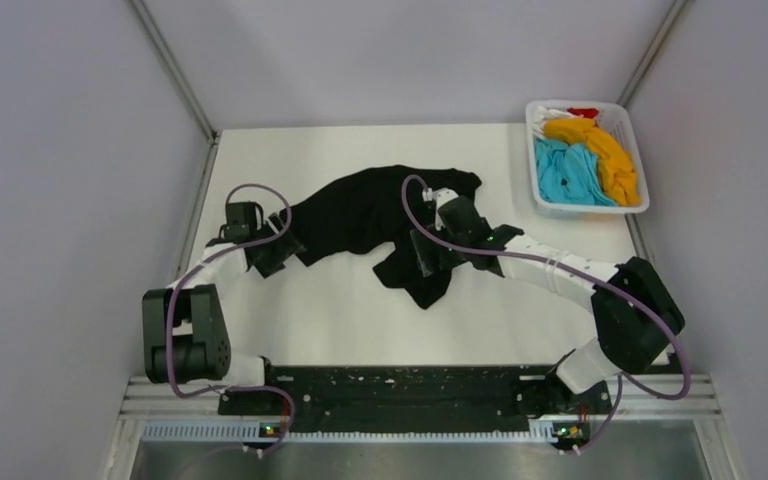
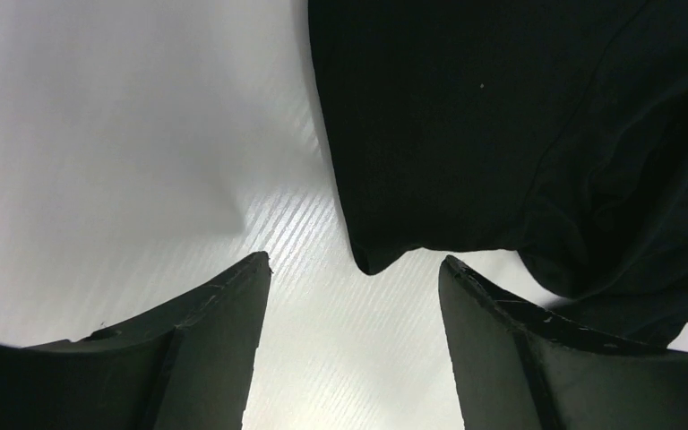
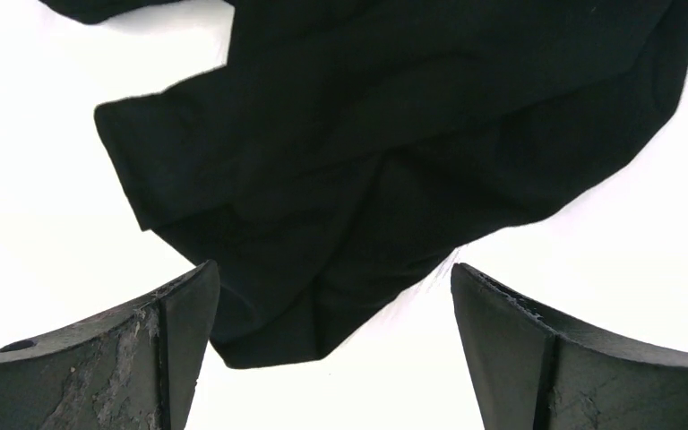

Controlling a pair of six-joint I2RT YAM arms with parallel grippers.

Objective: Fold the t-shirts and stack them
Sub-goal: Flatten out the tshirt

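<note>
The right gripper isn't ready to close on the cloth yet: its fingers are above the black cloth (image 2: pixel 502 116), so it needs to first go lower.
A large black t-shirt (image 1: pixel 370 215) lies crumpled on the white table (image 1: pixel 340 320), stretched from left to upper right. My left gripper (image 1: pixel 282 250) is open at the shirt's left end; in the left wrist view a corner of the black cloth (image 2: pixel 502 116) hangs just ahead of the gap between the fingers (image 2: pixel 355 269). My right gripper (image 1: pixel 430 262) is open over the shirt's lower bunch; in the right wrist view the black cloth (image 3: pixel 367 161) lies in folds ahead of and partly between the fingers (image 3: pixel 333 273). Orange (image 1: pixel 600 150), sky-blue (image 1: pixel 570 175), white (image 1: pixel 552 117) and red (image 1: pixel 584 113) shirts lie in the basket.
A white plastic basket (image 1: pixel 640 205) stands at the table's far right edge. Grey walls with metal rails close in the table at left, back and right. The arms' bases sit on a black plate (image 1: pixel 400 385) at the near edge.
</note>
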